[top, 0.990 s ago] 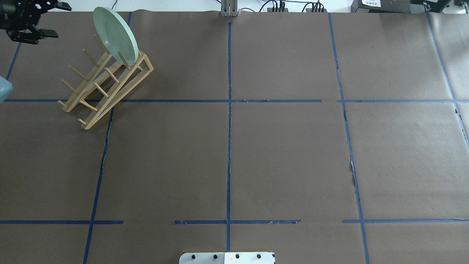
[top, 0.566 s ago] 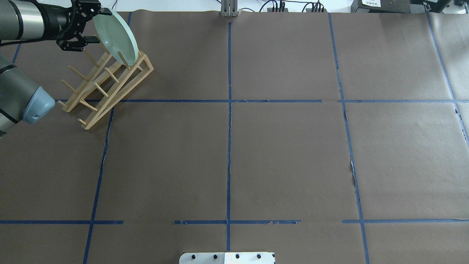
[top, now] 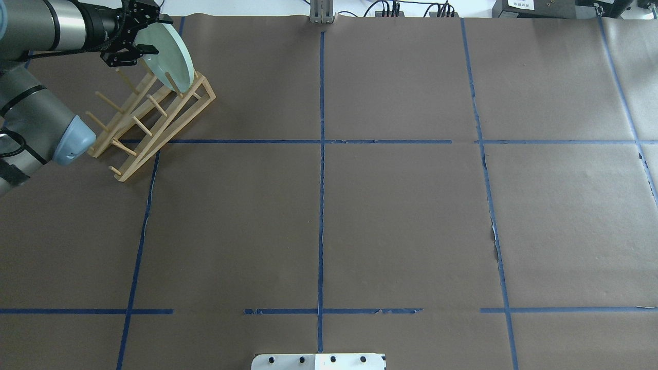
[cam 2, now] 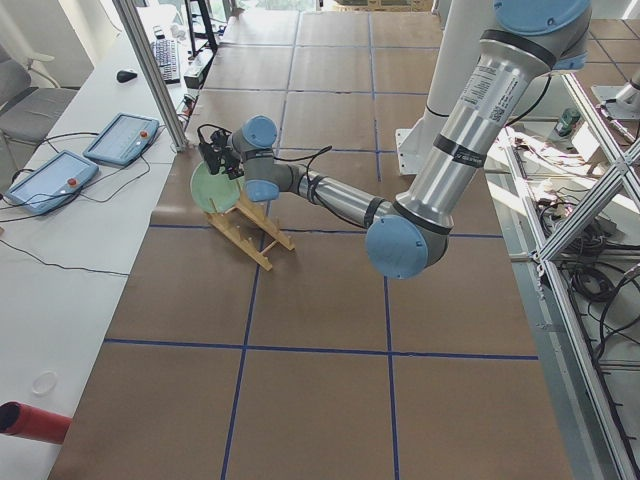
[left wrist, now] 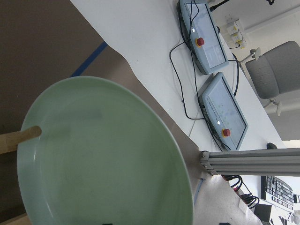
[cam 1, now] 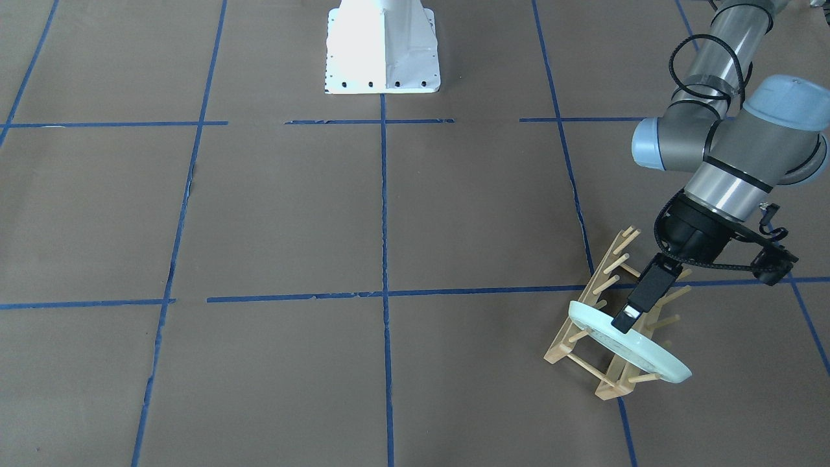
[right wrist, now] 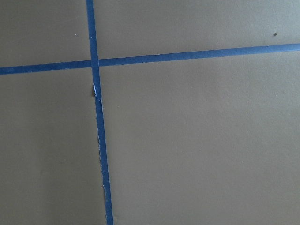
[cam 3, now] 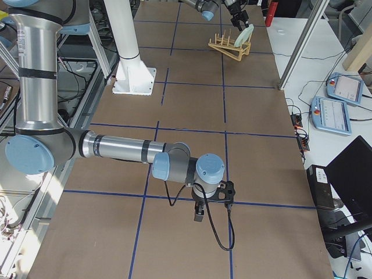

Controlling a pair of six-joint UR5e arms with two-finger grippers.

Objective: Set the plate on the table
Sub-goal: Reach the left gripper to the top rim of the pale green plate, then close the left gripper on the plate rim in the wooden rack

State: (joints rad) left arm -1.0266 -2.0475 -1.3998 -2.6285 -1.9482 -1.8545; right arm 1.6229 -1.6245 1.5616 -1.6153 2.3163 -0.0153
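Observation:
I will next grab the plate by its upper rim with my left gripper, since its front is too wide for my fingers and wooden rack pegs hold its lower part.
The pale mint-green plate (top: 172,56) stands on edge, leaning in the far end of the light wooden peg rack (top: 149,123) at the table's (top: 401,216) far left. My left gripper (top: 153,34) is open, one finger on each side of the plate's upper left rim. In the front-facing view one finger (cam 1: 648,285) reaches down onto the plate (cam 1: 639,353). The left wrist view is filled by the plate's inner face (left wrist: 103,154), with a rack peg against it. My right gripper (cam 3: 198,215) hangs open low over bare table far from the rack.
The white robot base (cam 1: 382,45) sits at the near middle edge. Beyond the rack's far edge is a white bench with control pendants (cam 2: 120,140) and an aluminium post (cam 2: 150,70). The rack's several free pegs (cam 1: 613,263) point up beside my left wrist.
My left arm has come in from the left edge to the plate. Its open fingers now straddle the plate's rim. Plate and rack have not moved.

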